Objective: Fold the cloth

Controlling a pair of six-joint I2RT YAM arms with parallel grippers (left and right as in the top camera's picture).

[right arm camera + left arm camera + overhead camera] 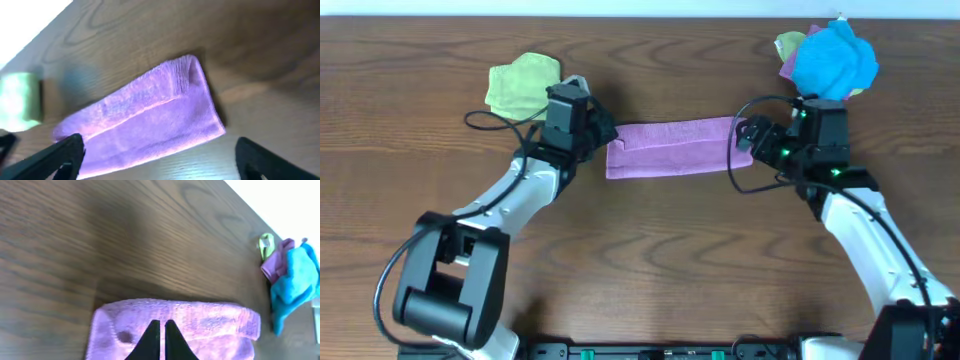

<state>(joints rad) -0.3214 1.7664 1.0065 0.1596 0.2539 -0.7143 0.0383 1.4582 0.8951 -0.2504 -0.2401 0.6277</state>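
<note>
My right gripper should next grab the lilac cloth [670,147] by its nearest short end [747,151]. Then it can fold the cloth over toward the left gripper's end.
The lilac cloth [670,147] lies on the wooden table as a long folded strip, running left to right between the two arms. My left gripper [603,135] is at its left end. In the left wrist view its fingers [162,322] are shut, tips together just over the cloth [200,325], which lies flat. My right gripper [742,135] is at the right end. In the right wrist view its jaws [157,145] are wide open and empty, straddling the strip's end [150,120].
A light green crumpled cloth [523,85] lies behind the left gripper and shows in the right wrist view [20,100]. A bright blue cloth [833,58] lies on pink and green cloths at the back right, also in the left wrist view [295,285].
</note>
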